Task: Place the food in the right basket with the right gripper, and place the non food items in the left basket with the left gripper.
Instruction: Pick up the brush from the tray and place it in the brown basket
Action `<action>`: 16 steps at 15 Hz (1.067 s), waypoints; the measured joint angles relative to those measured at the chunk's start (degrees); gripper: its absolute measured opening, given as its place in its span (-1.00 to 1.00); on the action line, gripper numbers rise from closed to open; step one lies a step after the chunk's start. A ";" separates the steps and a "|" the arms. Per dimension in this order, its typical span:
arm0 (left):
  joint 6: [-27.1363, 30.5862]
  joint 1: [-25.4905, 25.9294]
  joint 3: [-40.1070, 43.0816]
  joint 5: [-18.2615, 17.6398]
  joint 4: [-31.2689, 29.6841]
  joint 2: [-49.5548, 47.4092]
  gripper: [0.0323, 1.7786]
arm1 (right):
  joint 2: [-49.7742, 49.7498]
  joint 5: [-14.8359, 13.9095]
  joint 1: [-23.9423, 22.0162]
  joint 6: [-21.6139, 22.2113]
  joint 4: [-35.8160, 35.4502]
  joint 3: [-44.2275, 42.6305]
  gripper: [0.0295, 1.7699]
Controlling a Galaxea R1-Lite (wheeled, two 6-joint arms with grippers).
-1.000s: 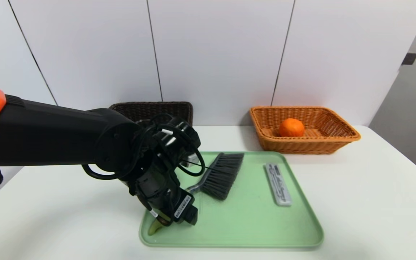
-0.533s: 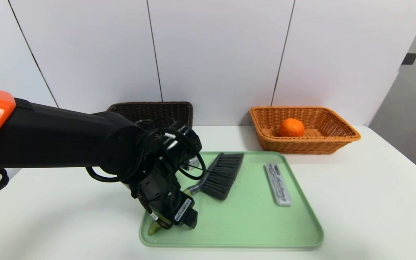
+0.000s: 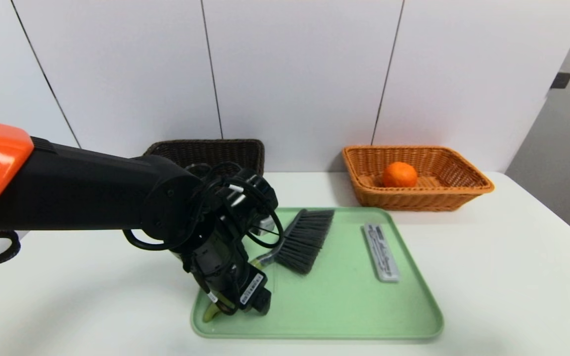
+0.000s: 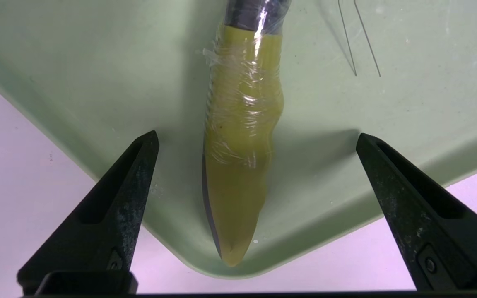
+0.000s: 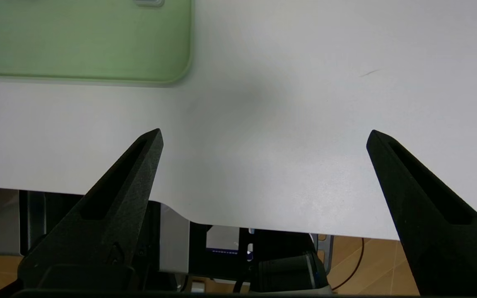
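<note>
My left gripper is ready to close on the yellow-green handle (image 4: pixel 239 141): both its fingers are low beside the handle in the left wrist view, close over the green tray (image 4: pixel 316 174).
A hand brush with grey bristles (image 3: pixel 305 240) lies on the green tray (image 3: pixel 344 306). Its yellow-green, film-wrapped handle (image 4: pixel 238 165) points into the tray's front left corner. My left gripper (image 4: pixel 257 133) hangs low over that corner, open, with one finger on each side of the handle and not touching it. In the head view the wrist hides most of the left gripper (image 3: pixel 245 304). A grey bar-shaped item (image 3: pixel 380 252) lies on the tray's right side. An orange (image 3: pixel 400 175) sits in the tan right basket (image 3: pixel 463 185). My right gripper (image 5: pixel 264 131) is open and empty above the table's front edge.
The dark brown left basket (image 3: pixel 206 148) stands at the back against the wall, partly behind my left arm. The white table (image 3: pixel 502 267) stretches to the right of the tray. A corner of the tray (image 5: pixel 97 41) shows in the right wrist view.
My left arm has eased slightly down and forward over the brush handle. Its jaws stay open. Nothing else has moved.
</note>
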 joint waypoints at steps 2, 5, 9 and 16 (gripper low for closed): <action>-0.02 0.00 0.00 0.00 0.00 0.11 0.90 | 0.06 0.00 -0.01 -0.02 0.00 -0.04 0.92; -0.05 0.00 0.00 -0.02 -0.02 0.22 0.90 | 0.12 0.01 0.00 -0.02 -0.04 -0.06 0.92; -0.06 0.00 -0.06 -0.02 0.00 0.23 0.90 | 0.22 0.01 0.07 -0.09 -0.26 -0.06 0.92; -0.57 0.00 -0.13 0.00 -0.02 0.37 0.24 | 0.09 0.09 0.13 -0.27 -0.28 -0.15 0.92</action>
